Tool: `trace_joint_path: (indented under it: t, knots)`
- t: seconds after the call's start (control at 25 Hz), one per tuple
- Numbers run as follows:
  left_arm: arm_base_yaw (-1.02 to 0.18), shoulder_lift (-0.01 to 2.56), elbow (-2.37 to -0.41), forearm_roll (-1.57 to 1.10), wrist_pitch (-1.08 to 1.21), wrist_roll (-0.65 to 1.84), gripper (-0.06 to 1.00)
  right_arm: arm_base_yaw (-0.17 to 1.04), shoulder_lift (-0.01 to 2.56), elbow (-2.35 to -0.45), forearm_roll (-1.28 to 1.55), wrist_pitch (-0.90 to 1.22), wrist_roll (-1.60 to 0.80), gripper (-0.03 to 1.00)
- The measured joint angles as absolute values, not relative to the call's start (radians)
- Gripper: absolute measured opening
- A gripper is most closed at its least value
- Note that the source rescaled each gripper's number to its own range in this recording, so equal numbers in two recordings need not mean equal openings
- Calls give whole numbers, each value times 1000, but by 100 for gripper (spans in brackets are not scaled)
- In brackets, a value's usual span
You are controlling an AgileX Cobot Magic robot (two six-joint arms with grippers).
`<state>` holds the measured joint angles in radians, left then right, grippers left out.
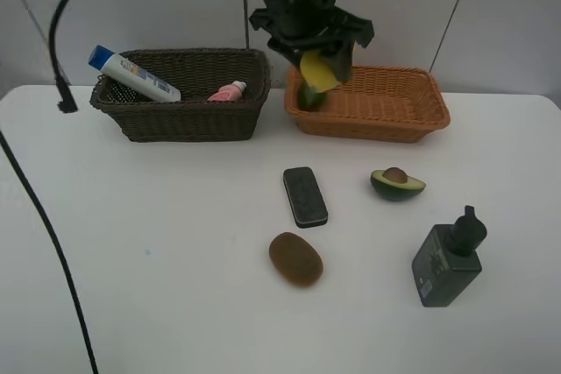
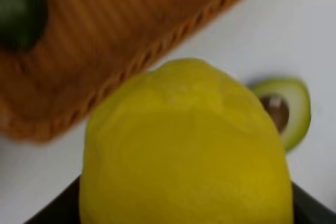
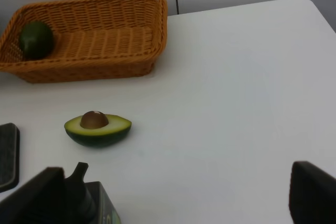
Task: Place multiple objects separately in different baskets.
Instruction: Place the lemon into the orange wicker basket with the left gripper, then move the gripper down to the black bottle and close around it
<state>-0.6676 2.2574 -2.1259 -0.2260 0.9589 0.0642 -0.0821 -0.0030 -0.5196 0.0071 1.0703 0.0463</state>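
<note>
The yellow lemon hangs high beside the orange-tan basket, and the basket's rim is far below in the left wrist view, so the left gripper should move the lemon about 10 cm across, over the basket, and lower it about 7 cm before it lets go.
My left gripper is shut on the yellow lemon, holding it high over the table beside the orange-tan basket. A green fruit lies in that basket at its left end. The dark brown basket holds a blue-capped white bottle and a small pink bottle. On the table lie a flat black block, a brown kiwi, a halved avocado and a dark grey pump bottle. My right gripper stands open well above the table by the pump bottle.
A black cable hangs down across the table's left side. The white table meets a pale wall right behind both baskets.
</note>
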Motion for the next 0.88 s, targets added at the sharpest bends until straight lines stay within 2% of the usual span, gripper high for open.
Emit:
trace_joint_path:
  t: [0.2, 0.36, 0.4, 0.44, 0.52, 0.6, 0.76, 0.88]
  knots:
    - [-668, 2566, -2538, -257, 918, 43, 56, -82, -3, -520, 7, 1070, 46, 100]
    - [-668, 2727, -2710, -189, 887, 43, 56, -82, -3, -520, 7, 1070, 46, 100]
    - [-668, 2749, -2725, -164, 882, 43, 59, -82, -3, -520, 7, 1070, 46, 100]
    - [-668, 2759, -2731, -150, 879, 42, 66, -82, -3, -520, 7, 1070, 46, 100]
    - [-667, 2768, -2735, -137, 875, 37, 88, -82, -3, -520, 7, 1070, 46, 100]
    - [-667, 2766, -2737, -135, 877, 35, 96, -82, -3, -520, 7, 1070, 46, 100]
    - [-667, 2727, -2742, -128, 965, 35, 100, -82, -3, -520, 7, 1070, 46, 100]
    - [-667, 2658, -2742, -125, 1130, 16, 100, -82, -3, -520, 7, 1070, 46, 100]
